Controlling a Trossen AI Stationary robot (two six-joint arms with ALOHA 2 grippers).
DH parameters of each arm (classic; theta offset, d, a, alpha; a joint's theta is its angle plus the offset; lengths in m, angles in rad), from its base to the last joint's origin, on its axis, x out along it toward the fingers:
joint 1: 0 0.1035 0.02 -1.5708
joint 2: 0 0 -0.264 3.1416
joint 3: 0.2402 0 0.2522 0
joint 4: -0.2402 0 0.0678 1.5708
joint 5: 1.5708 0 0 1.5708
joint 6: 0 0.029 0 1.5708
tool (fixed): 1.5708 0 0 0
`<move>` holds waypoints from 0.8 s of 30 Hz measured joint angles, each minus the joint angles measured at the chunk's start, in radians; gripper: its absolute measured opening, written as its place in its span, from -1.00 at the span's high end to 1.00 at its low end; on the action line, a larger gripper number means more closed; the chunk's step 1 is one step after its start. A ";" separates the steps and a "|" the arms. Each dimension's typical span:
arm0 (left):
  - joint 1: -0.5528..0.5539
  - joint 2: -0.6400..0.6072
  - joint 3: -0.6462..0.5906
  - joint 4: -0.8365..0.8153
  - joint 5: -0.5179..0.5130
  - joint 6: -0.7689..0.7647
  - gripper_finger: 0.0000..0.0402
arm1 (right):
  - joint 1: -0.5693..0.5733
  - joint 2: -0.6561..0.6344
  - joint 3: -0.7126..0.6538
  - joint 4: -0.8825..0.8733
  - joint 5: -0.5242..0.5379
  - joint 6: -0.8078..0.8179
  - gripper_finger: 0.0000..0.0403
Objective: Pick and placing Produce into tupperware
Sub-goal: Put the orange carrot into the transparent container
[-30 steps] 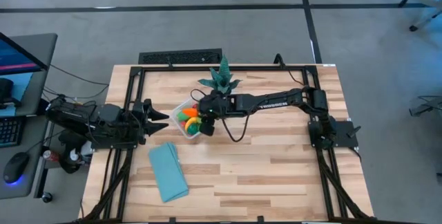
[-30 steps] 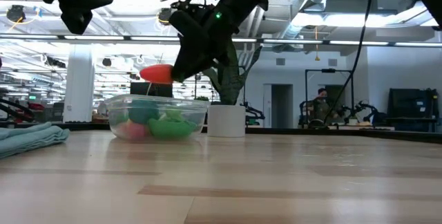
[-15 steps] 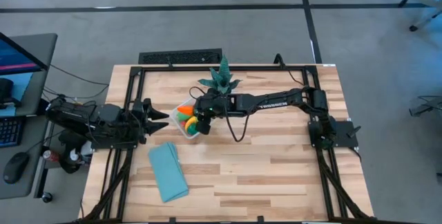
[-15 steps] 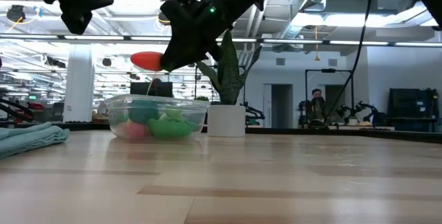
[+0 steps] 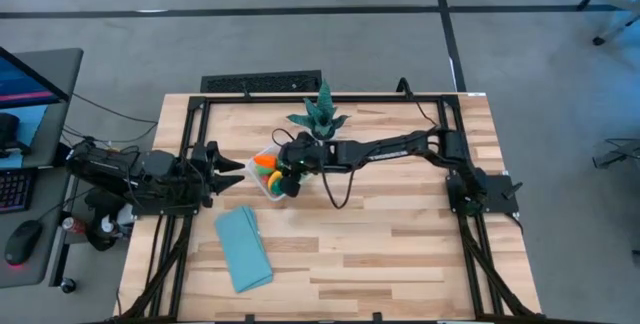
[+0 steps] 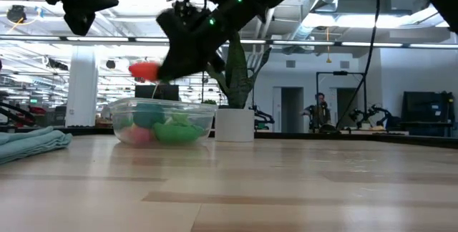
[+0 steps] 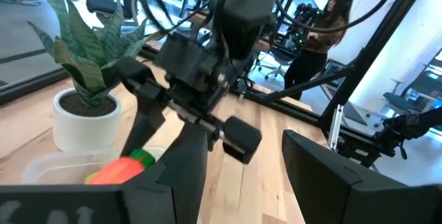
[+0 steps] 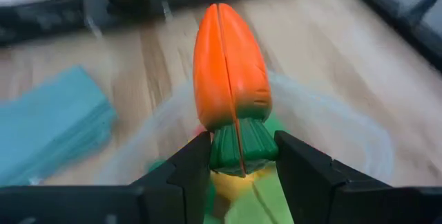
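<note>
The orange carrot (image 5: 265,161) (image 8: 231,68) hangs over the clear tupperware's produce, so it is now time for my right gripper to release it: the carrot would remain inside.
My right gripper (image 5: 283,174) reaches from the table's right and hangs over the clear tupperware (image 5: 262,186), shut on an orange toy carrot (image 8: 231,79) with a green top. In the low view the carrot (image 6: 143,69) floats above the tupperware (image 6: 163,121), which rests on its base and holds green, pink and yellow produce. My left gripper (image 5: 228,172) waits open near the table's left edge, a short way from the container, holding nothing. My right gripper pinches the carrot's green leafy end (image 8: 238,144) between its two fingers (image 8: 186,175). The fingers come from the table's right, slanting down, and lie along the carrot. Its orange body sticks out past the fingertips toward the table's left, lifted clear above the tupperware.
A spiky teal plant in a white pot (image 5: 320,114) stands just beyond the tupperware on the far side. A folded light-blue cloth (image 5: 243,249) lies near the table's front left. Bare wood stretches over the table's middle and right. A person (image 6: 318,110) stands far off in the room.
My right gripper has carried the carrot slightly toward the table's left, from above the tupperware's middle to above its left part, staying shut on it. The carrot stays lifted clear above the container throughout.
</note>
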 joint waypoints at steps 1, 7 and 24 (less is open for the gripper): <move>0.000 0.000 0.000 -0.001 0.000 0.000 0.11 | 0.000 0.003 -0.001 -0.002 0.000 0.001 0.28; 0.000 0.000 0.000 -0.009 -0.001 0.000 0.11 | -0.001 0.014 0.000 0.000 -0.001 0.002 0.28; 0.000 0.000 0.000 -0.021 -0.002 0.004 0.11 | -0.008 0.013 0.000 0.002 0.000 0.003 0.26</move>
